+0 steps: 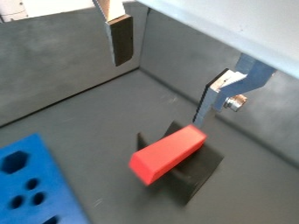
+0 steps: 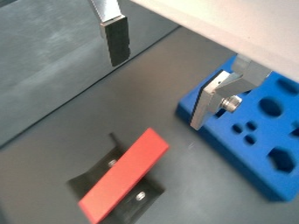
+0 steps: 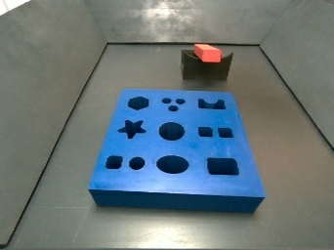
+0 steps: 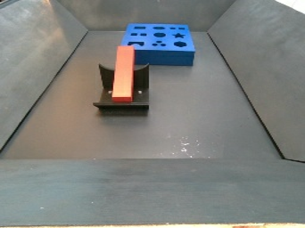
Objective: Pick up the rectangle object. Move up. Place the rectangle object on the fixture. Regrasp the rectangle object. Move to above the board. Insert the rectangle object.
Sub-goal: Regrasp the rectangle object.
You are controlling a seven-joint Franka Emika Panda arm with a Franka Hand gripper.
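The red-orange rectangle object has to go into the blue board (image 3: 177, 146), so the gripper will next grip it by its upper end (image 3: 206, 48).
The red-orange rectangle object (image 3: 205, 52) lies in the notch of the dark fixture (image 3: 206, 68), sticking out past both of its sides (image 4: 124, 69). The blue board (image 3: 177, 146) with its shaped cutouts lies flat on the floor, apart from the fixture (image 4: 121, 98). My gripper (image 1: 162, 92) shows only in the wrist views. It hangs open above the rectangle object (image 1: 167, 154), with nothing between its fingers (image 1: 121, 39). In a wrist view the board (image 2: 263, 131) lies behind one finger, and the rectangle object (image 2: 122, 175) rests on the fixture (image 2: 82, 185) below.
Slanted dark grey walls (image 4: 36, 62) enclose the grey floor (image 4: 191, 116) on all sides. The fixture stands near one end wall (image 3: 183, 20), with the board toward the other end.
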